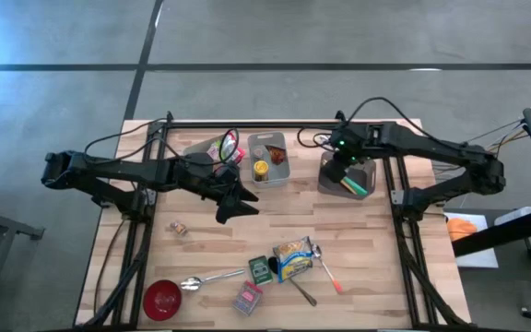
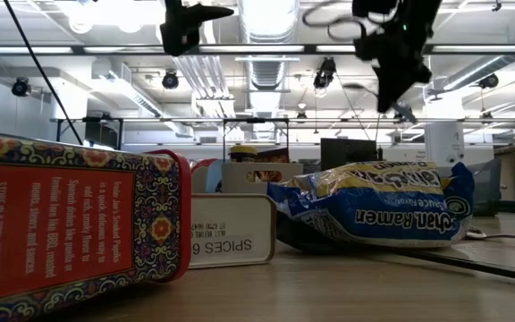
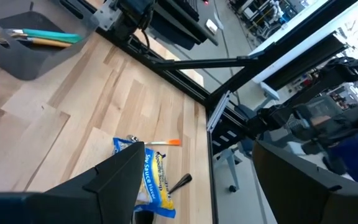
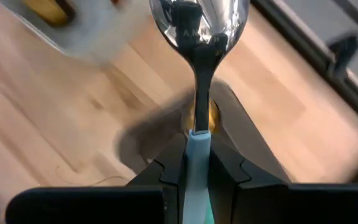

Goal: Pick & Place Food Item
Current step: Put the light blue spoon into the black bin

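Observation:
My right gripper needs to keep holding the spoon until it is lower, because the spoon's metal bowl [image 4: 201,25] is high above the grey bin [image 4: 232,115] in the right wrist view.
A blue and yellow ramen packet [image 1: 293,258] lies flat on the wooden table [image 1: 376,240] near its front, beside a green spice tin [image 1: 262,269] and a red tin [image 1: 247,297]. My left gripper [image 1: 234,203] hangs open above the table's middle, holding nothing; in its wrist view the packet [image 3: 149,180] shows beyond its fingers. My right gripper [image 1: 344,171] hovers over a dark grey bin [image 1: 362,168] at the back right, shut on a spoon [image 4: 197,74] that has a metal bowl and a light blue handle. My right gripper pinches the spoon's light blue handle [image 4: 197,152] between its two fingers, close to where the handle meets the metal neck. The spoon runs on along the fingers, its bowl [image 4: 197,22] out ahead of them. The fingers slant steeply down, and the spoon is lifted clear.
A grey tray with a yellow jar [image 1: 267,159] and a pink and green bag [image 1: 219,149] stand at the back. A red bowl [image 1: 162,300], a metal spoon [image 1: 206,278], an orange-handled utensil [image 1: 328,272] and a small wrapped item [image 1: 178,228] lie on the table.

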Motion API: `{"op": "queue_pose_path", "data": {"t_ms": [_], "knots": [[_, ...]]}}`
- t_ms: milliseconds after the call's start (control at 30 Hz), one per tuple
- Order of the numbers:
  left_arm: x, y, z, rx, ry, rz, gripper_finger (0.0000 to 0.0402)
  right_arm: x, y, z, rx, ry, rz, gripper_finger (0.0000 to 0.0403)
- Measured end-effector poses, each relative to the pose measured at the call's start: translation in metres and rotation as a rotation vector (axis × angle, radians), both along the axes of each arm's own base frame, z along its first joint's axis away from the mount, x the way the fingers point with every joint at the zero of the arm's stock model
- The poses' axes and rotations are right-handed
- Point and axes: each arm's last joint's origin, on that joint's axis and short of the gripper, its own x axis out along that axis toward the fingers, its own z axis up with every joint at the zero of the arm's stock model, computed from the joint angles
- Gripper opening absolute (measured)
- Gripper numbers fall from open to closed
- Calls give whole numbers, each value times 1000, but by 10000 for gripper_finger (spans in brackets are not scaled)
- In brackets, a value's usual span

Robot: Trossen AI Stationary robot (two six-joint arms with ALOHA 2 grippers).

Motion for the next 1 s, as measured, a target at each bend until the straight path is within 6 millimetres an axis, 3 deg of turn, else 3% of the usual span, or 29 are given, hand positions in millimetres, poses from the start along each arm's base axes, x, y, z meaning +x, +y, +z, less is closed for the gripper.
{"op": "queue_pose_path", "data": {"t_ms": [233,367,733,1000], "knots": [[-2,0,-5,0,60,0,302,-13,-2,-51,96,150,-20,32],[-3,0,-7,1,75,0,302,-21,-3,-70,119,197,-47,32],[-3,2,-6,6,71,6,302,-36,-14,-99,273,185,-70,32],[-3,2,-6,6,71,6,302,-39,-27,-99,282,138,-83,32]]}}
